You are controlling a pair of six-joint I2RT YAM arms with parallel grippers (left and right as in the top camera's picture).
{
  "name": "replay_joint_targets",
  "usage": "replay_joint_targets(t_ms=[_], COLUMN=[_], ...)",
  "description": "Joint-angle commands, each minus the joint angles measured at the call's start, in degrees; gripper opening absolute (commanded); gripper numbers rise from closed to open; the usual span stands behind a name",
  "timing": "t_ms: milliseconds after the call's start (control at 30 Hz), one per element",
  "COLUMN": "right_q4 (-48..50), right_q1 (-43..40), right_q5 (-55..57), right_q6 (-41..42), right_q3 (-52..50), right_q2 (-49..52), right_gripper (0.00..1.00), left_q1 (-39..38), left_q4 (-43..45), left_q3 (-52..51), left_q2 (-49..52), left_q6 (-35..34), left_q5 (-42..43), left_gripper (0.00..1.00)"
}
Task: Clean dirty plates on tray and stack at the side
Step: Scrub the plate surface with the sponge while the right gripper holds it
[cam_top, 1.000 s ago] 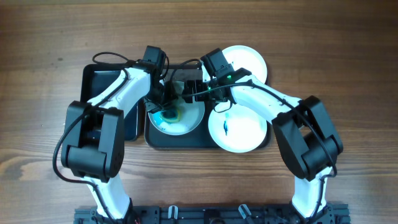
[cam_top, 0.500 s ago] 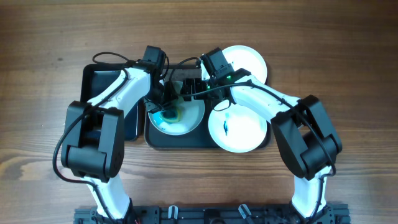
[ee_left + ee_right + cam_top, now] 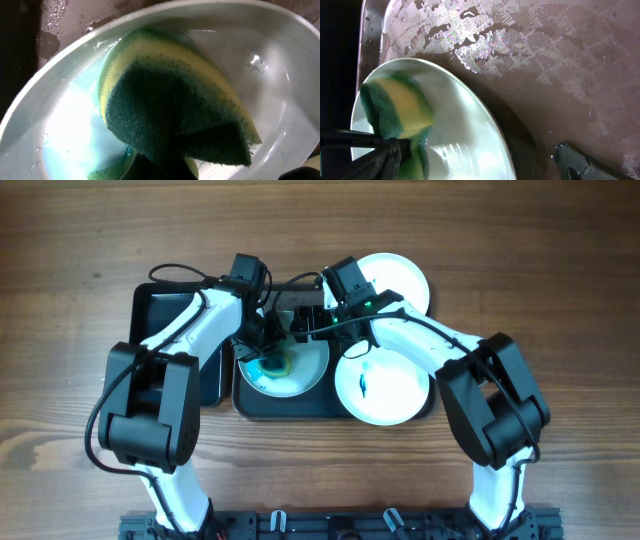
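Note:
I am not ready to close my right gripper yet: the plate's rim is below its fingers, so they would miss the rim now. I should move my right gripper about 3 cm back toward my base and lower it about 2 cm first, then close it on the plate's rim.
A white plate [image 3: 300,375] with a blue-green smear lies on the wet dark tray [image 3: 250,406]. My left gripper [image 3: 264,346] is shut on a green and yellow sponge [image 3: 170,110] and presses it into that plate [image 3: 280,100]; the sponge [image 3: 165,171] is partly hidden by the gripper from overhead. My right gripper [image 3: 305,326] is open over the plate's far rim, and the plate [image 3: 465,135] lies below its fingers [image 3: 580,162]. The sponge [image 3: 400,107] and the tray [image 3: 570,75] show in the right wrist view. A second plate [image 3: 385,385] with a small blue smear overlaps the tray's right edge. A third, clean plate [image 3: 400,278] lies over the dark tray's back right corner.
A smaller deep black tray [image 3: 212,380] stands directly left of the dark tray, under my left arm. Water droplets cover the dark tray's floor [image 3: 65,20]. Wooden table [image 3: 560,280] lies all around.
My right gripper has shifted slightly left over the plate's far rim. The left gripper and sponge stay in the same spot on the plate.

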Motion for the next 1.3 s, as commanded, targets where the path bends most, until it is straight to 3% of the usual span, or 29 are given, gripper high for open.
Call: replay_joint_targets(t_ms=[0,833,900,1033,1067,1267], right_q4=[0.3,0.8,-0.4,-9.6,-10.7,-9.8], right_q1=[-0.3,-0.3,-0.3,-0.3,-0.3,-0.2], right_q5=[1.1,1.0,-1.3,-1.5,-1.5,-0.2], right_q6=[0.1,1.4,3.3,-2.1,-2.6,-1.3], right_q3=[-0.5,-0.6,-0.5,-0.5,-0.6,-0.6], right_q2=[1.2,1.2,1.2,1.2,1.2,1.2], right_gripper=[0.99,1.0,1.0,0.99,0.94,0.29], left_q1=[-0.1,-0.1,-0.1,0.0,0.0,0.0], left_q4=[-0.2,0.3,0.2,-1.1,-1.1,-2.2], left_q3=[-1.8,-1.8,-1.8,-1.8,-1.8,-1.8], left_q2=[1.0,1.0,1.0,1.0,1.0,1.0], left_q6=[0.9,1.5,1.6,3.5,3.5,4.6], left_q5=[0.3,0.3,0.3,1.0,1.0,1.2], left_gripper=[0.04,0.04,0.04,0.04,0.04,0.04])
